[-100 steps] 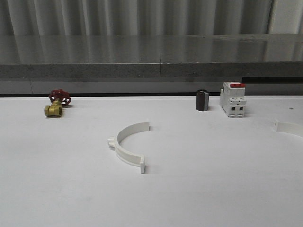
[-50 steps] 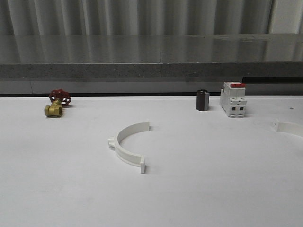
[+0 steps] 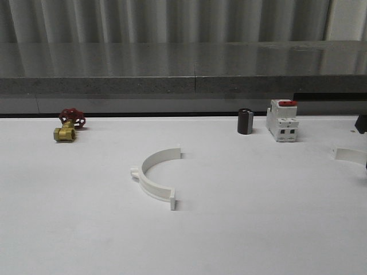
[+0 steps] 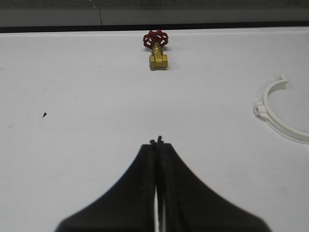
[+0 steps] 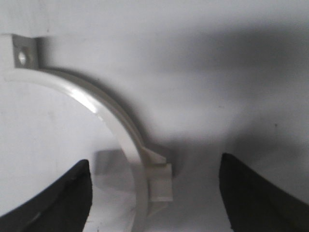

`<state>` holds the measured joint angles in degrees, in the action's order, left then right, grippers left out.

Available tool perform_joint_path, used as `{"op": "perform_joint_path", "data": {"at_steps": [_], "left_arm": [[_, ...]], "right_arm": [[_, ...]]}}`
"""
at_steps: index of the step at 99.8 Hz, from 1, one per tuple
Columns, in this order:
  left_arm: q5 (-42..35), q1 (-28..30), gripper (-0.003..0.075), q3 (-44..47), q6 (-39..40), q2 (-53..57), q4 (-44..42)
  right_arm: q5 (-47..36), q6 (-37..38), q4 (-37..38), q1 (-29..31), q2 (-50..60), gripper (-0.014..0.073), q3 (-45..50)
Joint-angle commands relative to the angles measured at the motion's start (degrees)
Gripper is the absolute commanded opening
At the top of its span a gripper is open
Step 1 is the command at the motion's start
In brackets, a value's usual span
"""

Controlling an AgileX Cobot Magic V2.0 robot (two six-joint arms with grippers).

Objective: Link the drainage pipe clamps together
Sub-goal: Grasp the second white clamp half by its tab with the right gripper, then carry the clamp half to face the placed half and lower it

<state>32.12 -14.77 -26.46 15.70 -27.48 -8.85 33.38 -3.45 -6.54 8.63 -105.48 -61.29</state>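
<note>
The fingers are on both sides of the clamp's outer tab (image 5: 160, 182), so it is time for my right gripper to close on that tab now.
One white half-ring drainage pipe clamp (image 3: 142, 175) lies flat in the middle of the table, its open side facing right; the left wrist view catches it too (image 4: 260, 110). A second clamp (image 3: 350, 153) lies at the table's far right edge. My right gripper (image 5: 154, 160) hangs open just above that clamp (image 5: 104, 108), one dark finger on each side of its outer tab, neither touching. A dark bit of that arm (image 3: 362, 123) shows at the front view's right edge. My left gripper (image 4: 157, 141) is shut and empty above bare table, well short of the middle clamp.
A brass valve with a red handwheel (image 3: 67, 127) sits at the back left, also in the left wrist view (image 4: 157, 50). A black cylinder (image 3: 245, 121) and a white breaker with a red top (image 3: 281, 121) stand at the back right. A grey ledge (image 3: 183, 86) runs behind the table.
A dark part of the right arm has come into the front view at the right edge, by the second clamp. Both clamps lie where they were.
</note>
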Motion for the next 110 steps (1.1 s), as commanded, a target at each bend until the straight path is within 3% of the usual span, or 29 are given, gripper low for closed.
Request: {"op": "perform_joint_path", "data": {"at_steps": [1, 8, 27, 41, 72, 88, 110], "left_arm": [[-3.94, 0.19, -0.002, -1.61, -0.05, -0.06, 0.21], [-3.94, 0.19, -0.002, -1.61, -0.05, -0.06, 0.21], [-3.94, 0.19, -0.002, -1.61, -0.05, -0.06, 0.21], [-3.94, 0.19, -0.002, -1.61, -0.05, -0.06, 0.21], [-3.94, 0.19, -0.002, -1.61, -0.05, -0.06, 0.21], [-3.94, 0.19, -0.002, -1.61, -0.05, -0.06, 0.21], [-3.94, 0.19, -0.002, -1.61, -0.05, -0.06, 0.21]], "right_arm": [[-1.46, -0.66, -0.2, 0.25, 1.68, 0.0524, -1.52], [-1.46, -0.66, -0.2, 0.25, 1.68, 0.0451, -1.52], [-0.62, -0.66, -0.2, 0.25, 1.68, 0.0144, -1.52], [-0.34, -0.66, -0.2, 0.25, 1.68, 0.0019, -1.52], [0.67, 1.4, -5.42, -0.63, 2.46, -0.0004, -2.21], [0.59, 4.33, -6.19, -6.82, 5.32, 0.001, -3.07], [2.68, 14.66, -4.75, -17.32, 5.28, 0.0011, -6.16]]}}
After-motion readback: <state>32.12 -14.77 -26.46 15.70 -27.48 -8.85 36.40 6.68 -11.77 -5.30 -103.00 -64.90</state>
